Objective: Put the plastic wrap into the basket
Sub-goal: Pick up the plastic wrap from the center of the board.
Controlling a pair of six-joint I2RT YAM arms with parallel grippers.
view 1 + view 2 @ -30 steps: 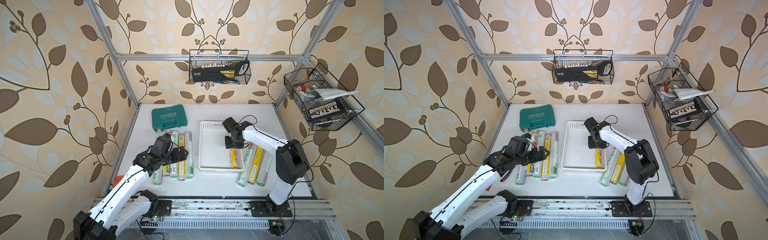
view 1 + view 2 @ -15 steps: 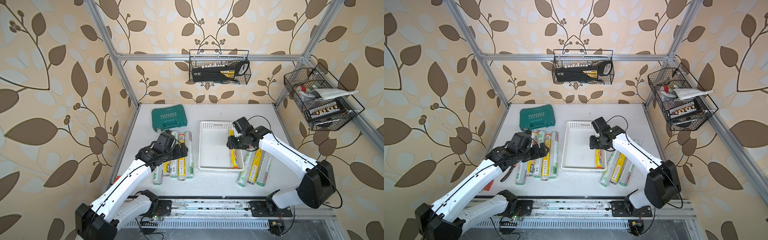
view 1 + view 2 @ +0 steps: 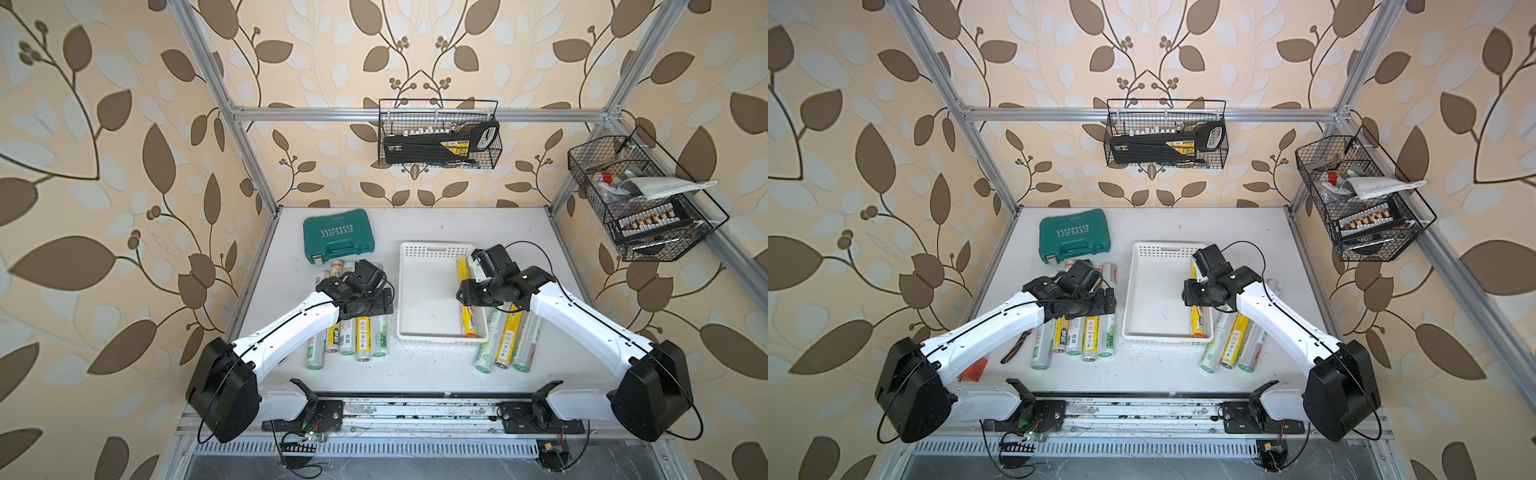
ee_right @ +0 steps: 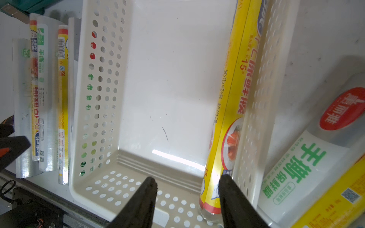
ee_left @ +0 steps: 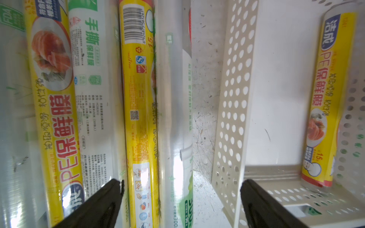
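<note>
The left gripper grabs the middle of the plastic wrap roll nearest the basket next, fingers along its long sides, to lay it lengthwise inside.
The white perforated basket (image 3: 432,299) lies mid-table, and one yellow plastic wrap roll (image 3: 468,320) rests inside along its right wall. Several more rolls (image 3: 362,338) lie side by side left of the basket, and three (image 3: 508,338) lie to its right. My left gripper (image 5: 181,187) hovers wide open over the left group's rolls nearest the basket, holding nothing. One of its fingers (image 5: 262,205) is over the basket's wall (image 5: 233,98). My right gripper (image 4: 187,182) is open and empty over the basket's end. Its finger (image 4: 237,203) is beside the yellow roll (image 4: 233,102).
A teal tool case (image 3: 338,240) sits at the back left. Black wire baskets hang on the back wall (image 3: 438,139) and the right wall (image 3: 636,199). A dark-handled tool (image 3: 1017,347) and an orange object (image 3: 973,370) lie beneath my left arm.
My left gripper has slid right across the left rolls toward the basket. The right arm's elbow has swung out to the right, and its gripper has risen a little and turned above the yellow roll.
</note>
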